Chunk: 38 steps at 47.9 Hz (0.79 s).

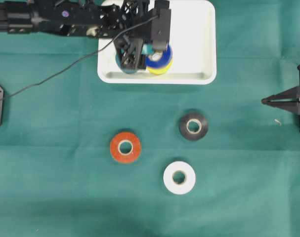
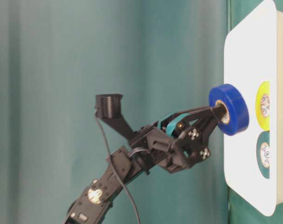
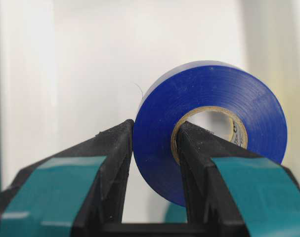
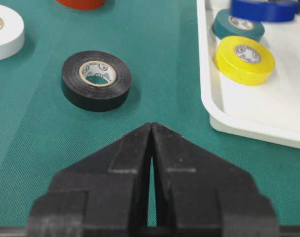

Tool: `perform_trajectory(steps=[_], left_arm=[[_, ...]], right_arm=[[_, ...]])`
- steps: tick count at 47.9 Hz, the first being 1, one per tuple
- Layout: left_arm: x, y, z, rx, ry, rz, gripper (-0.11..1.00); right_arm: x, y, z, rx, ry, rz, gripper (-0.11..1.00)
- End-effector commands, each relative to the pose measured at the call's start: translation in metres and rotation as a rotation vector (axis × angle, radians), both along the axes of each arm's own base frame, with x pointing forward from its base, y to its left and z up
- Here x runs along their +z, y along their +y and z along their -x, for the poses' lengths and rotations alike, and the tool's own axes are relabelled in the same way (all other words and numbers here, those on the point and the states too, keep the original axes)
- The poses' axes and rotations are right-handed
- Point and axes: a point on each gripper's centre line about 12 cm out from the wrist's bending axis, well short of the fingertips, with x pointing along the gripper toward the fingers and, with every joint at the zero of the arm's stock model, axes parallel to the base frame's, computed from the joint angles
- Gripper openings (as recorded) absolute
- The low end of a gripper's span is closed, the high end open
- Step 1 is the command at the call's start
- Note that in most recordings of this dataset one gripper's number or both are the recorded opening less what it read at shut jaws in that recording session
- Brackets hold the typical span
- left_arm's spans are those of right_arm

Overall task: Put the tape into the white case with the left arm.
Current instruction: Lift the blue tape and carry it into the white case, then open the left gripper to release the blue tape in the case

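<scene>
The left gripper should keep its hold on the blue tape until it is moved toward the case's far edge, because the blue tape overlaps the yellow tape [image 1: 160, 70].
A blue tape [image 3: 209, 94] roll hangs over the white case [image 1: 194, 39], above its front middle part. My left gripper [image 3: 155, 129] is shut on the roll's wall, one teal-banded finger inside the core and the other outside. In the table-level view the blue tape [image 2: 234, 109] is clear of the case [image 2: 248, 56] floor. From overhead the blue tape [image 1: 158, 58] partly covers a yellow tape [image 1: 160, 70] lying in the case. A teal tape [image 1: 126, 66] lies beside it. My right gripper [image 1: 263, 101] rests shut and empty at the right table edge.
On the green cloth lie a black tape [image 1: 193, 125], an orange-red tape [image 1: 125, 147] and a white tape [image 1: 179, 177]. The black tape [image 4: 96, 80] lies just ahead of my right gripper [image 4: 151, 126], with the case rim [image 4: 248, 129] to its right.
</scene>
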Motion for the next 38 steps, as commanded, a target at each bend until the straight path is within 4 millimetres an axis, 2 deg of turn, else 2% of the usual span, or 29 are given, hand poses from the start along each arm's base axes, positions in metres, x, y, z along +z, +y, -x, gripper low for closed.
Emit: perform_trajectory(steps=[1,11,22,24,32,34,38], left_arm=[[0.017,0.016,-0.007,0.027,-0.057,-0.022,0.26],[0.014,0.035,-0.007,0.062,-0.062,-0.027,0.26],[0.009,0.041,-0.008,0.056,-0.067,-0.047,0.27],[0.007,0.041,-0.008,0.056,-0.066,-0.047,0.36],[0.005,0.041,-0.008,0.056,-0.062,-0.045,0.8],[0.006,0.042,-0.008,0.059,-0.063,-0.045,0.84],[0.008,0.041,-0.008,0.056,-0.066,-0.047,0.84]], right_arm=[[0.004,0.0,-0.002,-0.001,-0.014,0.0,-0.09],[0.004,0.0,-0.002,-0.001,-0.014,0.0,-0.09],[0.004,0.0,-0.002,-0.001,-0.014,0.0,-0.09],[0.005,0.0,-0.002,-0.001,-0.015,0.0,-0.09],[0.005,0.0,-0.002,0.0,-0.015,0.001,-0.09],[0.005,0.0,-0.002,-0.001,-0.015,0.0,-0.09],[0.004,0.0,-0.002,-0.001,-0.014,0.0,-0.09]])
